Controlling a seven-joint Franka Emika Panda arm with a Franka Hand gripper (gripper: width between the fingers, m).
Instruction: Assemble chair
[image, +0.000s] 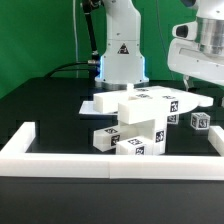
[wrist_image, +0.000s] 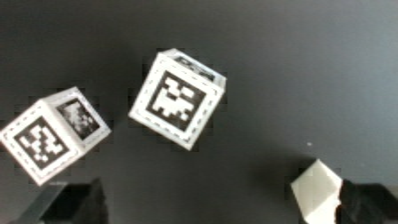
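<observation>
I should lower my gripper before I close it on the block, because my fingers are high above the larger tagged block and would miss it now.
The white chair parts lie in a pile (image: 143, 122) in the middle of the black table: tagged slabs and bars stacked on one another. Two small tagged blocks (image: 176, 120) (image: 200, 122) lie apart at the exterior view's right. My gripper (image: 192, 84) hangs above these two blocks, well off the table. In the wrist view both blocks show below me, one larger (wrist_image: 178, 98) and one toward the edge (wrist_image: 54, 135). My gripper (wrist_image: 217, 208) is open and empty, its dark fingers (wrist_image: 71, 205) wide apart. A white tip (wrist_image: 320, 186) shows by the other finger; I cannot tell what it is.
A long white border wall (image: 110, 160) runs along the table's front, with a side piece (image: 20, 138) at the exterior view's left. A flat white sheet, probably the marker board (image: 100, 104), lies behind the pile. The robot base (image: 120, 55) stands at the back.
</observation>
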